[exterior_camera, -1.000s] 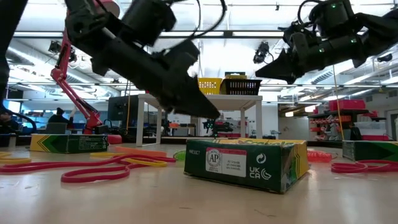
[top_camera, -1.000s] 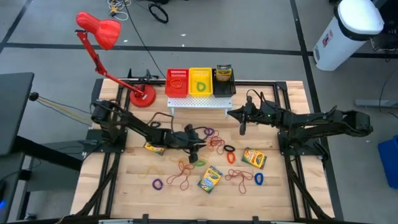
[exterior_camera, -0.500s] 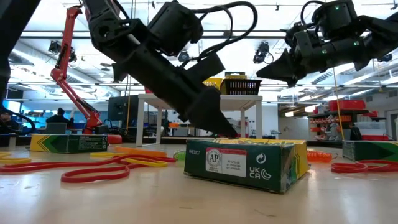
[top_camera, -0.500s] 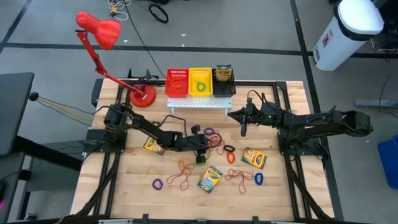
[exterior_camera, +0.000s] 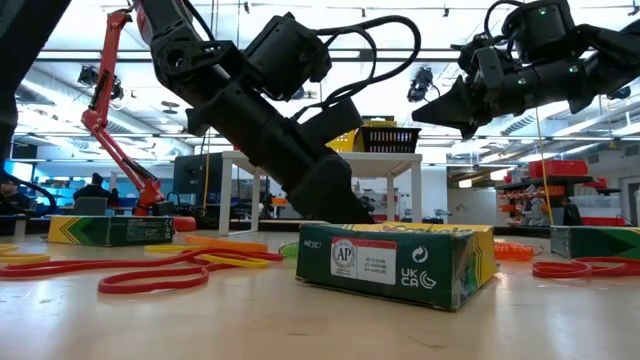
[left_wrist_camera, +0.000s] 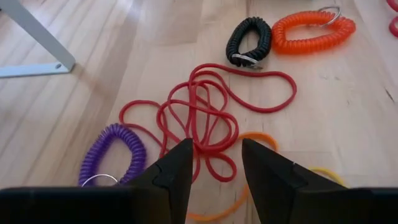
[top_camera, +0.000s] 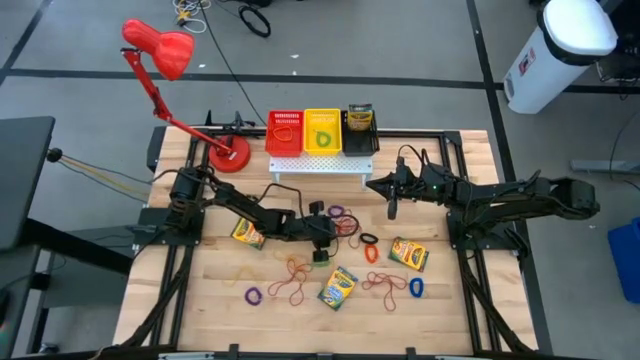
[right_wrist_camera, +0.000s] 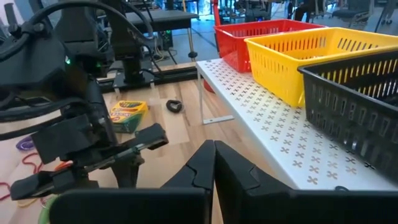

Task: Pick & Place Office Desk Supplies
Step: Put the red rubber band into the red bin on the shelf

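Next, my left gripper grabs a loose loop at the edge of the tangle to put one red rubber band into a basket (top_camera: 285,133).
My left gripper (left_wrist_camera: 214,165) is open and low over the table's middle (top_camera: 322,250). Its fingertips stand on either side of the near loops of a tangle of red rubber bands (left_wrist_camera: 202,121); whether they touch it does not show. A purple coil (left_wrist_camera: 112,154), a black coil (left_wrist_camera: 247,40) and an orange coil (left_wrist_camera: 311,28) lie around the tangle. Three crayon boxes lie flat on the wood (top_camera: 248,236) (top_camera: 338,287) (top_camera: 408,254). My right gripper (top_camera: 390,207) is shut and empty, raised in front of the rack's right end.
A white perforated rack (top_camera: 318,165) at the far edge carries a red basket (top_camera: 285,132), a yellow basket (top_camera: 322,131) and a black basket (top_camera: 361,137). The red desk lamp's base (top_camera: 230,155) stands to the rack's left. More bands (top_camera: 385,285) lie near the front.
My left gripper has gone down and a little toward the table's right and near edges, ending low over the red rubber band tangle behind the middle crayon box. The bands and boxes lie as before.
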`<move>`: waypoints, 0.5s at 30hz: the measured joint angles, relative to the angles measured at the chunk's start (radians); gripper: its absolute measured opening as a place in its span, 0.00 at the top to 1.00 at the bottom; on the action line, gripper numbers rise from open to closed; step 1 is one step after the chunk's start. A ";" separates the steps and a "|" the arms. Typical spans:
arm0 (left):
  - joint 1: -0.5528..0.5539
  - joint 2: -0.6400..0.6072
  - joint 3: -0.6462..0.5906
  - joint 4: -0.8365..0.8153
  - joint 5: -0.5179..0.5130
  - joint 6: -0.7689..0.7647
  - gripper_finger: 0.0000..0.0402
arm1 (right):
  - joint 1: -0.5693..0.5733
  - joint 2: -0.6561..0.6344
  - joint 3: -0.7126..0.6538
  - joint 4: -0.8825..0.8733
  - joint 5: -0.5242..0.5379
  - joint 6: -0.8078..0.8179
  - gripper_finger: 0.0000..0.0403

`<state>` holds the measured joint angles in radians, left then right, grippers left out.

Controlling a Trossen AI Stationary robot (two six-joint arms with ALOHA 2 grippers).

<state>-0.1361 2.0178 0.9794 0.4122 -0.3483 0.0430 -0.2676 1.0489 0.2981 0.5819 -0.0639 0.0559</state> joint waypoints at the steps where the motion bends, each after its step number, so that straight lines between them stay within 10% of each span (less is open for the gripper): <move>1: 0.000 0.000 0.000 0.002 0.001 0.001 0.63 | 0.000 0.000 0.000 0.000 0.000 0.000 0.95; 15: 0.011 0.015 0.006 0.025 0.009 0.079 0.69 | 0.000 0.000 0.000 0.007 -0.001 0.000 0.95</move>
<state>-0.1251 2.0331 0.9855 0.4375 -0.3395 0.1217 -0.2676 1.0489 0.2981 0.5893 -0.0647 0.0555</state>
